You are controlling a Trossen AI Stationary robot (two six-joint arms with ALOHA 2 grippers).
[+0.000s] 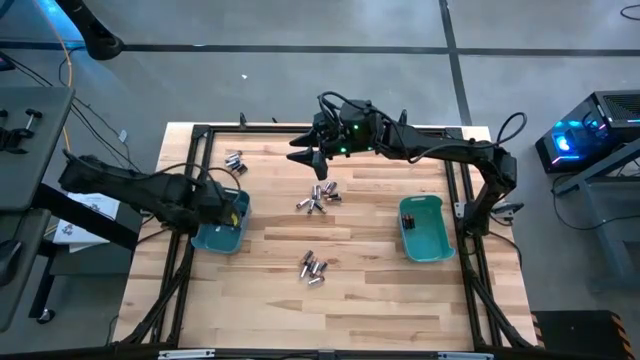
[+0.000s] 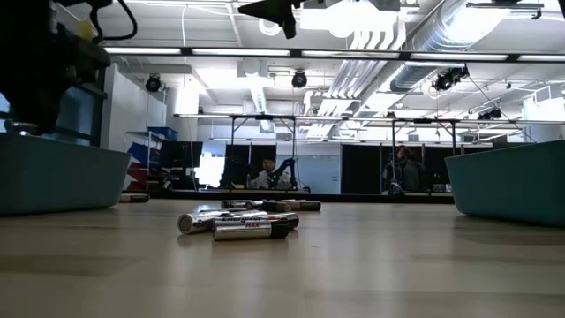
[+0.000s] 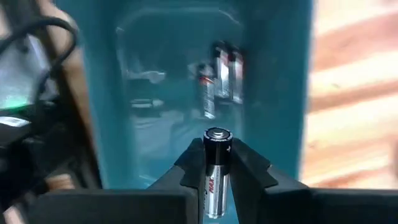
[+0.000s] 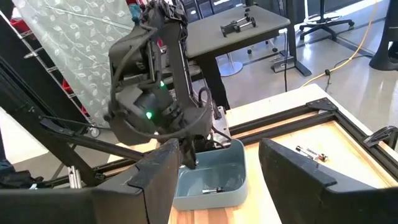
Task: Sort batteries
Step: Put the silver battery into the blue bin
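Note:
The battery's dark cap is above the bottom of the blue bin, and the battery would drop if I opened now. My left gripper needs to keep holding the battery and lower it about 9 cm first, then let go.
My left gripper points down over the left teal bin, shut on a silvery battery with a dark end. Three batteries lie on that bin's floor. My right gripper hangs open above the table's far middle, with nothing between its fingers. Loose batteries lie on the wood in three heaps: far left, middle and nearer the front. The right teal bin holds a few dark batteries. My left gripper pinches the battery's silvery side between its two fingers. The fingers come from above and point down, and the battery lies along them. It stands on end, dark cap up, lifted clear inside the bin's opening.
A black metal frame runs round the wooden table top. Bare wood lies between the two bins and along the front edge. In the low view the middle heap lies between the left bin's wall and the right bin's wall.

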